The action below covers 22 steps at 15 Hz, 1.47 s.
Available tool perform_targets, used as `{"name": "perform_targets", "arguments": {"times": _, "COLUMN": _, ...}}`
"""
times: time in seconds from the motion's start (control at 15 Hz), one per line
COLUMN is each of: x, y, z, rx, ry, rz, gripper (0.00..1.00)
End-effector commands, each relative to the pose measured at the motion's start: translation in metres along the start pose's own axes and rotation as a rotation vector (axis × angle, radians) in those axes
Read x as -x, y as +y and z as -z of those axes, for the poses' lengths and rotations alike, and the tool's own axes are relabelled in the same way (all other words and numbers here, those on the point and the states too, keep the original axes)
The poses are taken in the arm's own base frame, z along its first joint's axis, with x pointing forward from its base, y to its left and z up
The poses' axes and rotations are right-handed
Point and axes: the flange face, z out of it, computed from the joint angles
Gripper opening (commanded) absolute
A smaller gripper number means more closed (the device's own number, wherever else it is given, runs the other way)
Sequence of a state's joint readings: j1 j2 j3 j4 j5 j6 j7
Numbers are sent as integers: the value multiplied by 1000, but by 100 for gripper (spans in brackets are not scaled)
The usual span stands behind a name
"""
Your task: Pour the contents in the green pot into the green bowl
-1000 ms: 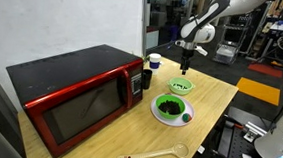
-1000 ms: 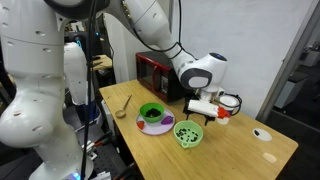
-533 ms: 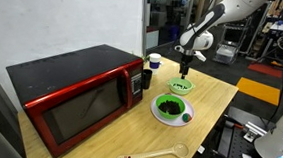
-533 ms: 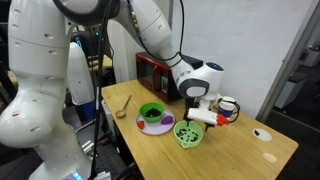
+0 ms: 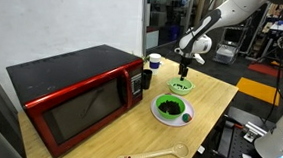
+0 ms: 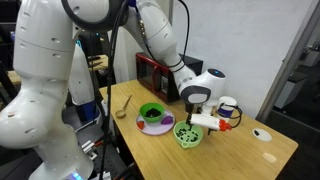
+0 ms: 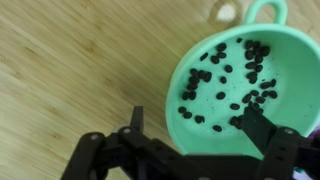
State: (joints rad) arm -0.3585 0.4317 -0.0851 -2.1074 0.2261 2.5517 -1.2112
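I need to grab the green pot (image 7: 240, 85) next by the side of its rim away from the loop handle, with one finger inside. Another side of the pot's rim then stays free to pour.
The green pot (image 7: 240, 85) is a pale green round vessel with a loop handle, holding several dark beans. It stands on the wooden table in both exterior views (image 5: 182, 87) (image 6: 187, 135). The green bowl (image 5: 172, 110) (image 6: 153, 116), wider with a dark inside, stands right beside it. My gripper (image 7: 197, 125) is open and low over the pot's rim. One finger (image 7: 135, 120) is outside the wall and the other finger (image 7: 258, 125) is over the inside. It also shows in both exterior views (image 5: 185, 70) (image 6: 205, 121).
A red microwave (image 5: 76, 89) (image 6: 155, 72) stands close behind the bowl. A white cup (image 5: 154, 61) sits near the pot by the microwave's corner. A wooden spoon (image 5: 154, 155) (image 6: 124, 104) lies near the table's edge. A small white object (image 6: 262, 133) lies farther along the table.
The gripper has come down toward the green pot, staying open. The pot, bowl and beans have not moved.
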Motion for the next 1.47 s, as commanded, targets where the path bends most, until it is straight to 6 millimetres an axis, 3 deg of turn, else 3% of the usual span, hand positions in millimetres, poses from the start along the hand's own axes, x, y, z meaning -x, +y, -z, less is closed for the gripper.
{"name": "perform_targets", "arguments": {"times": 0.0, "x": -6, "y": 11, "z": -4, "rx": 16, "ry": 42, "rz": 26, "gripper": 100}}
{"name": "perform_targets", "arguments": {"times": 0.6, "x": -15, "y": 23, "z": -24, "rx": 15, "ry": 38, "rz": 35, "gripper": 100}}
{"name": "perform_targets", "arguments": {"times": 1.13, "x": -12, "y": 33, "z": -29, "rx": 22, "ry": 47, "rz": 30, "gripper": 100}}
{"name": "perform_targets", "arguments": {"times": 1.2, "x": -11, "y": 33, "z": -27, "rx": 15, "ry": 47, "rz": 27, "gripper": 75}}
{"name": "perform_targets", "arguments": {"times": 1.27, "x": -10, "y": 34, "z": -27, "rx": 11, "ry": 42, "rz": 28, "gripper": 74}}
{"name": "perform_targets", "arguments": {"times": 1.4, "x": -7, "y": 34, "z": -26, "rx": 8, "ry": 38, "rz": 30, "gripper": 60}}
